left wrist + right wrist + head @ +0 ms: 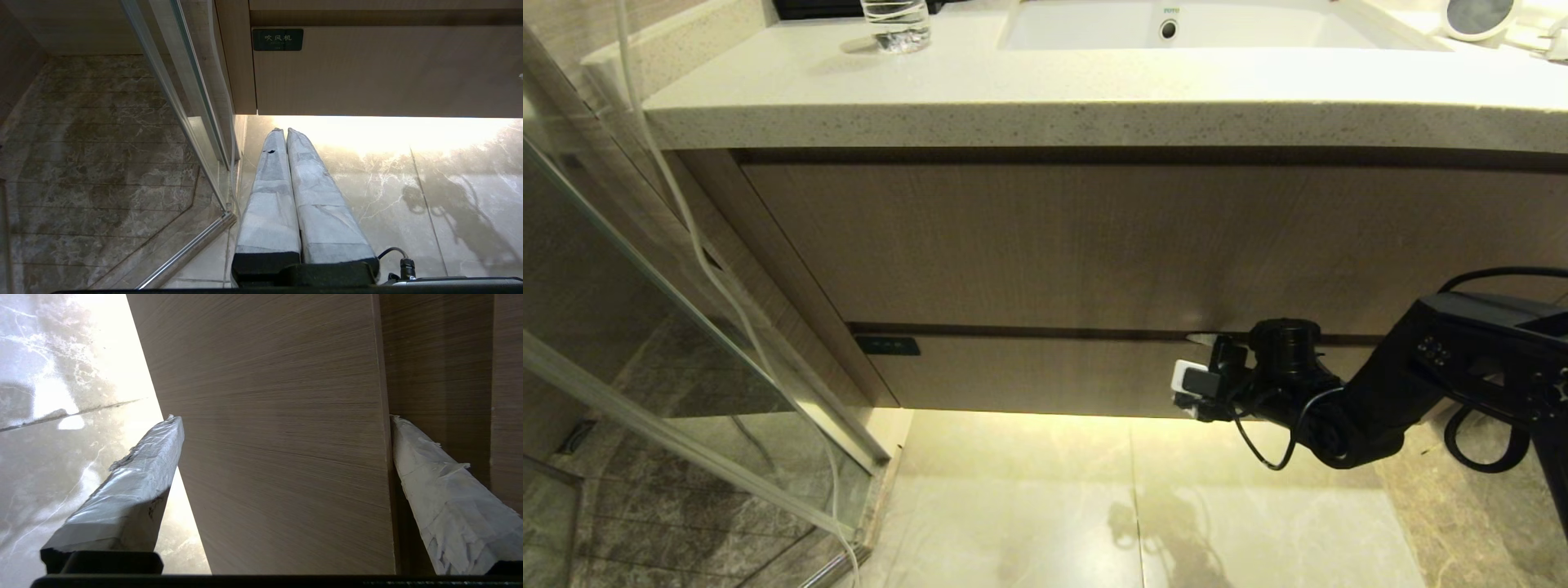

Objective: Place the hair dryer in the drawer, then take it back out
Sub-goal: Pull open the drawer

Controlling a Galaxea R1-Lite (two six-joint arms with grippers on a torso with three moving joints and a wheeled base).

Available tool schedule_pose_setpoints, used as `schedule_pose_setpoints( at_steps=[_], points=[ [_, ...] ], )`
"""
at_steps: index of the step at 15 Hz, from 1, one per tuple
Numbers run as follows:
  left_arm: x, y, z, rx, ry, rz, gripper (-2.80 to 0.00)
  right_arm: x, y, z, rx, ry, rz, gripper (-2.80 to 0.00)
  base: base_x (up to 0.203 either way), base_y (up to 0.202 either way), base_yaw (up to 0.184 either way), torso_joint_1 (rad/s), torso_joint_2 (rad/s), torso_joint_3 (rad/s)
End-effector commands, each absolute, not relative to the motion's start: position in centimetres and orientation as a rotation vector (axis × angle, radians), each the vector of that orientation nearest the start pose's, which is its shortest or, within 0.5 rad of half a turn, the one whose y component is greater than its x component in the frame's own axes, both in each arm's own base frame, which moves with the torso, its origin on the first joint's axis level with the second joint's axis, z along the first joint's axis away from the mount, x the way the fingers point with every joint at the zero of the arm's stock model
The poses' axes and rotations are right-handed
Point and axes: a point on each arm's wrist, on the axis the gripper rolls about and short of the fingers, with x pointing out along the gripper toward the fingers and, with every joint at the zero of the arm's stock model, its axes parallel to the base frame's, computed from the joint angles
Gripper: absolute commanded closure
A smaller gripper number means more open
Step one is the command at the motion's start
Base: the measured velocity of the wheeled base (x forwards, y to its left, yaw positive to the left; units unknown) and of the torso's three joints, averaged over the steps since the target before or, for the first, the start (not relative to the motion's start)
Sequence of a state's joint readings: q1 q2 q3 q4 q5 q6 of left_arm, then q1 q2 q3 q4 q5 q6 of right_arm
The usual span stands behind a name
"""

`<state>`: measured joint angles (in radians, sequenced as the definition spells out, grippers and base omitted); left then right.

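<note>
The right gripper pulls on the top edge (1171,342) of the drawer front next, with one finger hooked behind it, to open the drawer so the hair dryer (1480,15) fits inside.
The drawer (1045,371) is the low beige wood-grain front under the vanity, closed, with a small black label (888,345) at its upper left. My right gripper (1196,371) is open wide against that front. In the right wrist view its taped fingers (135,482) straddle the drawer (278,437), one in the dark gap at its top edge and one past its bottom edge; nothing is held. The hair dryer (1480,15) lies on the countertop at the far right, its dark round end showing. My left gripper (282,131) is shut and empty, low near the floor before the drawer (388,73).
A taller wood-grain panel (1143,245) sits above the drawer. On the countertop (1094,98) are a plastic water bottle (896,23) and the sink basin (1225,28). A glass shower door (686,367) and a hanging white cord (698,253) are on the left. Tiled floor (1029,506) lies below.
</note>
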<state>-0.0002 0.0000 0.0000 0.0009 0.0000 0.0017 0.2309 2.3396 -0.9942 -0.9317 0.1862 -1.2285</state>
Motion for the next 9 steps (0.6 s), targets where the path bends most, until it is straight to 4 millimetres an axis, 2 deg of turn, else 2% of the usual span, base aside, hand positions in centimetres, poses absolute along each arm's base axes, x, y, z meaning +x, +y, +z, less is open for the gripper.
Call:
schedule_pose_setpoints(
  at_steps=[1,4,9],
  points=[
    [-2.3,0.0,7.5,0.002,0.001,0.0,0.0,39.8,9.8,0.7,-1.198,0.17,0.665,-2.8,0.0,0.0,0.0,0.0,0.0,0.0],
    [-2.3,0.0,7.5,0.002,0.002,0.0,0.0,38.5,9.6,0.7,-1.172,0.288,0.748,-2.8,0.0,0.0,0.0,0.0,0.0,0.0],
    [-2.3,0.0,7.5,0.002,0.002,0.0,0.0,36.5,9.1,2.4,-1.146,0.425,0.823,-2.8,0.0,0.0,0.0,0.0,0.0,0.0]
  ],
)
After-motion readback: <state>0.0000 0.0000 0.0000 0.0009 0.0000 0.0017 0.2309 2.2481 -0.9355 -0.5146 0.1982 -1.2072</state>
